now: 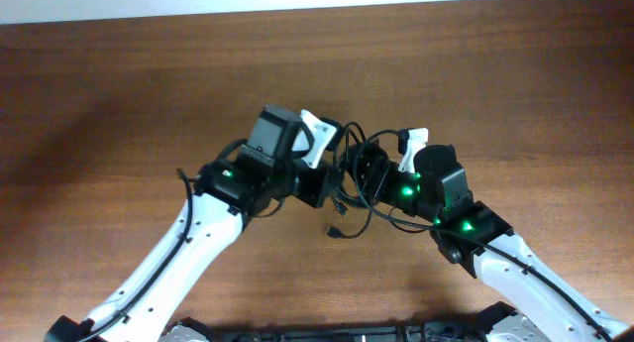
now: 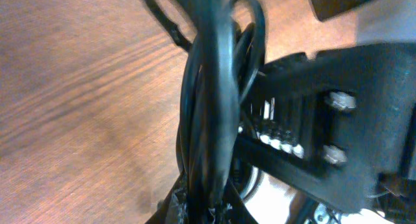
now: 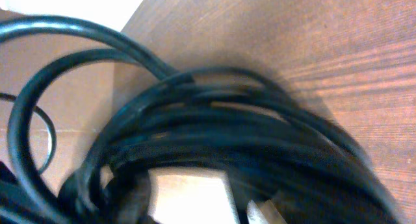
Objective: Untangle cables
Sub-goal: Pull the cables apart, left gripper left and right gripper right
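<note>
The coil of cables should be picked up next by my right gripper across its loops, opposite my left gripper, so the plug end stays free for untangling.
The cables [image 1: 349, 178] are a tangle of thin black loops in the middle of the table, between my two grippers. One plug end [image 1: 337, 232] trails toward the front. My left gripper [image 1: 322, 183] is shut on a bunch of strands. In the left wrist view the cables [image 2: 211, 120] rise straight up from the left gripper [image 2: 208, 211]. My right gripper [image 1: 374, 178] faces it from the right. In the blurred right wrist view, a coil of cables [image 3: 227, 120] lies across the right gripper [image 3: 195, 211], whose fingers stand apart with a light gap between them.
The right gripper's black body [image 2: 338, 120] fills the right side of the left wrist view, very close to the held strands. The wooden table [image 1: 119, 104] extends on all sides, with its far edge [image 1: 317, 13] along the top.
</note>
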Controlling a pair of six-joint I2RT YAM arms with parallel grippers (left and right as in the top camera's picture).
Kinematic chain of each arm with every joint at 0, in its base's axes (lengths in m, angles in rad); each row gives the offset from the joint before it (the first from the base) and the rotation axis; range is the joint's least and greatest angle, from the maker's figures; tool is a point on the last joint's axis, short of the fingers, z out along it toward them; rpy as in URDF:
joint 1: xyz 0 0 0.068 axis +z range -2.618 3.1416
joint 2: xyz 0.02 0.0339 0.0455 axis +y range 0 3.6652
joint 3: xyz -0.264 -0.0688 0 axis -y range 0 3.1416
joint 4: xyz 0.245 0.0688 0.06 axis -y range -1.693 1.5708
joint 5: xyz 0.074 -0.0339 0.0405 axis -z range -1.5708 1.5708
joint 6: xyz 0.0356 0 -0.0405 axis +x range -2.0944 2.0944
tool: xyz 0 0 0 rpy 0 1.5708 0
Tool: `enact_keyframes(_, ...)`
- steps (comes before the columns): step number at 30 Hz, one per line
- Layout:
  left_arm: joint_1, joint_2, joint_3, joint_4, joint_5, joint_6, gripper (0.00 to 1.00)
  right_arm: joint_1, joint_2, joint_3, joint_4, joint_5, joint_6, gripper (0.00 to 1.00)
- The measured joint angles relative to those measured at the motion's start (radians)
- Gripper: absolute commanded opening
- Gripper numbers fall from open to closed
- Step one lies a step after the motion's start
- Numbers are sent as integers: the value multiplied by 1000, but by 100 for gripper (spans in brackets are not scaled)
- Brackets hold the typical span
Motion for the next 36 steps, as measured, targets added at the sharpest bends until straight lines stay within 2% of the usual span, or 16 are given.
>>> enact_keyframes(2, 52, 0, 0, -12, -3, 6, 0, 0, -3, 1, 11, -30, 0, 79)
enact_keyframes(5, 166, 0, 0, -19, -65, -35, 0, -1, -50, 2, 8, -68, 2, 81)
enact_keyframes(7, 235, 0, 0, -19, -91, -50, 0, -1, -112, 2, 8, -94, -5, 96)
enact_keyframes(9, 258, 0, 0, -19, -97, -42, 0, -1, -146, 2, 3, -112, -103, 99)
enact_keyframes(11, 258, 0, 0, -31, -24, 41, 0, -2, -153, 3, -46, -122, -248, 99)
enact_keyframes(14, 257, 0, 0, -131, 121, 240, 0, -2, -153, 3, -95, -128, -403, 99)
enact_keyframes(17, 257, 0, 0, -216, 177, 387, 0, -2, -153, 4, -123, -128, -551, 99)
enact_keyframes(21, 257, 0, 0, -226, 270, 495, 0, -2, -153, 4, -171, -128, -634, 75)
enact_keyframes(22, 257, 0, 0, -217, 305, 512, 0, -2, -153, 3, -184, -129, -652, 58)
enact_keyframes(25, 257, 0, 0, -206, 393, 539, 0, -2, -153, 3, -188, -151, -667, 26)
enact_keyframes(28, 257, 0, 0, -206, 410, 543, 0, -3, -151, 3, -195, -170, -675, 7)
enact_keyframes(29, 257, 0, 0, -205, 410, 544, 0, -4, -151, 3, -195, -174, -674, 4)
enact_keyframes(31, 257, 0, 0, -203, 406, 546, 33, -5, -151, 3, -194, -192, -673, 4)
enact_keyframes(33, 257, 0, 0, -201, 399, 550, 82, -4, -151, 3, -195, -195, -673, 4)
enact_keyframes(35, 256, 0, 0, -181, 399, 542, 90, -5, -150, 4, -245, -187, -675, 4)
enact_keyframes(36, 256, -1, -2, -100, 399, 510, 90, -5, -149, 4, -281, -180, -674, 4)
